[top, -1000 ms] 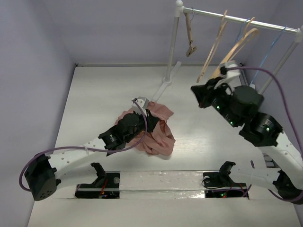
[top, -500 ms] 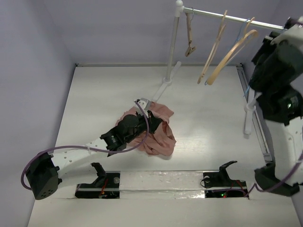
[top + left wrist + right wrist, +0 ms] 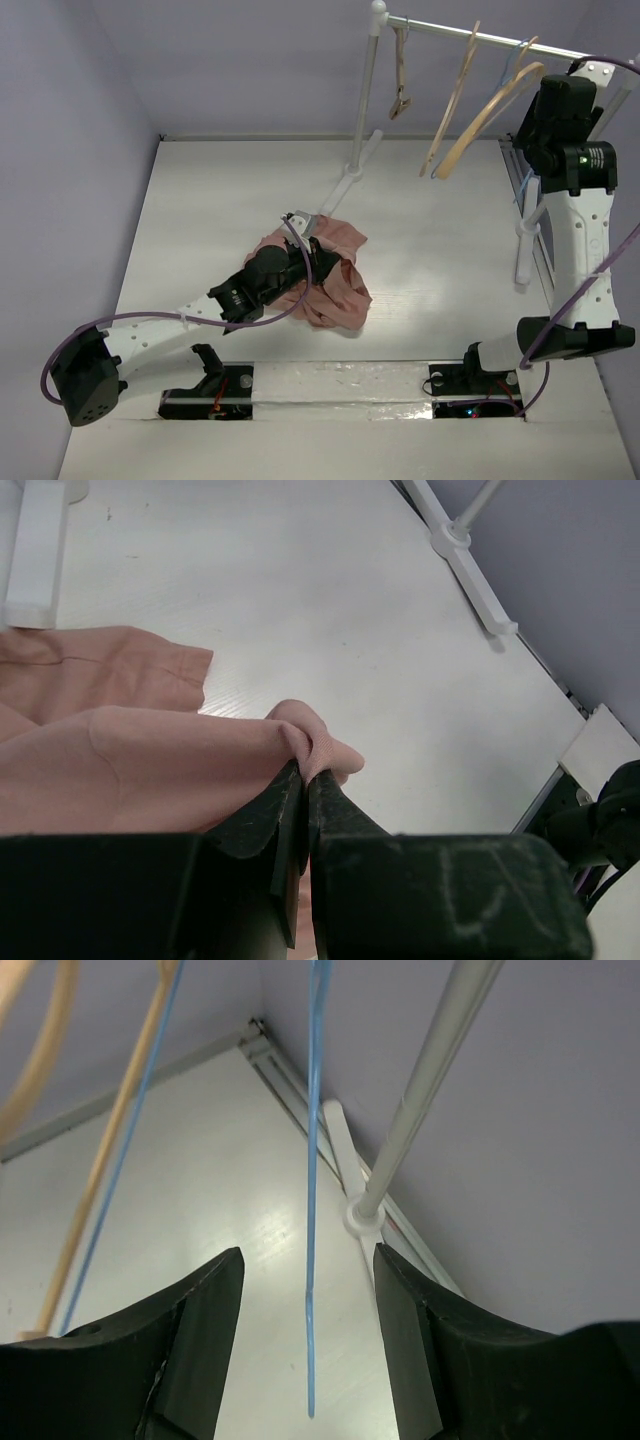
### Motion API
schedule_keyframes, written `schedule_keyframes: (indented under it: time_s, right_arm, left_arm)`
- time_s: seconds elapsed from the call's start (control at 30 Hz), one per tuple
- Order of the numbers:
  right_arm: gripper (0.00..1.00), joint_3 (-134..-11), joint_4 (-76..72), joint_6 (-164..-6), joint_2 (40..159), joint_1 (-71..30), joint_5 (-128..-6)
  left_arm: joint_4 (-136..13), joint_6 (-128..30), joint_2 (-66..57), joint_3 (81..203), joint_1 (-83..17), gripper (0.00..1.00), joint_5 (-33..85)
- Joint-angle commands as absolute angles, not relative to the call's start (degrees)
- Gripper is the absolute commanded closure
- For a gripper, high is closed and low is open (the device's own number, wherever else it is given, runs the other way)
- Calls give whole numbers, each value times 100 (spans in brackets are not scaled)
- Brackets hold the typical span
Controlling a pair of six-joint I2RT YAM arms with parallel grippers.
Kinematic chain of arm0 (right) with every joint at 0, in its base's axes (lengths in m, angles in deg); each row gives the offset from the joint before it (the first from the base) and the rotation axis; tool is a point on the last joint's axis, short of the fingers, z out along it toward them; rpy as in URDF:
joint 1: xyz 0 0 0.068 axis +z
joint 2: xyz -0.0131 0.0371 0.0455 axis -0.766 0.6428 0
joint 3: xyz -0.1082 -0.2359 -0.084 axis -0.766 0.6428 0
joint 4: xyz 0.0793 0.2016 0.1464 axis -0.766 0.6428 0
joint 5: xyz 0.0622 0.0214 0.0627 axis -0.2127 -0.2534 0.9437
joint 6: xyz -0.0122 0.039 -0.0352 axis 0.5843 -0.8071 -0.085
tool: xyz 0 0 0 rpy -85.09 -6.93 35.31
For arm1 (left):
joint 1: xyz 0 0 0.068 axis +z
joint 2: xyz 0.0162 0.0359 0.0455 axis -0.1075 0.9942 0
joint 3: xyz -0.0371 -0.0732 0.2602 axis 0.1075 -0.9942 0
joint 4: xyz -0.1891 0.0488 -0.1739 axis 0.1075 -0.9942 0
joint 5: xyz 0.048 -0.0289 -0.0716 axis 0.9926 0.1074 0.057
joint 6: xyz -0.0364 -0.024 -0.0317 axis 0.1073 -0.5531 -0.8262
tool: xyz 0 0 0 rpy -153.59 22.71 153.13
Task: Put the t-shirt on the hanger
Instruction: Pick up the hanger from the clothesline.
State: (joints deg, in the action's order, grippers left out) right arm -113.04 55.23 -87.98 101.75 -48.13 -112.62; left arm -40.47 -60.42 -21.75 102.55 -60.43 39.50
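The hanger's far side should stay free to go into the t-shirt, so my right gripper should next grab the hanger by its near-side light-blue wire (image 3: 310,1264), below the hook.
The pink t-shirt (image 3: 335,275) lies crumpled on the table, just ahead of the arm bases. My left gripper (image 3: 316,262) is above its middle. In the left wrist view that gripper (image 3: 308,768) is shut on a raised fold of the t-shirt (image 3: 130,755). My right arm's wrist (image 3: 565,130) is raised at the right end of the rack. The right gripper (image 3: 308,1255) is open, and one thin light-blue wire of the hanger (image 3: 313,1110) hangs between its fingers, touching neither. The hanger's hook (image 3: 518,60) sits on the rail.
A white clothes rack stands at the back right: rail (image 3: 470,36), left post (image 3: 365,100), right post (image 3: 527,235). Tan wooden hangers (image 3: 490,105) hang from the rail, left of the blue one. The right post (image 3: 420,1080) passes close beside my right finger.
My right arm swung across to the rack's right end, and its jaws opened around the blue wire. The left gripper kept its hold on the shirt, hardly moving.
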Motion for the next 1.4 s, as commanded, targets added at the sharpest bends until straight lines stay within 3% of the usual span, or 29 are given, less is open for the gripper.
schedule_keyframes:
  time_s: [0.0,0.63,1.23,1.37]
  right_arm:
    - [40,-11074,5174,-8932,9792,-4981,-11150]
    - [51,-11663,4990,-8615,10741,-5668,-10129]
    - [86,-11567,4937,-8545,10662,-5668,-10226]
    - [99,-11558,4911,-8510,10531,-5668,-10244]
  left_arm:
    - [-3656,-5976,-2319,10238,-6049,100,3820]
    - [-3577,-5941,-2336,10177,-6049,100,3723]
    - [-3515,-5959,-2407,10142,-6049,100,3635]
    - [-3489,-5976,-2407,10133,-6049,100,3635]
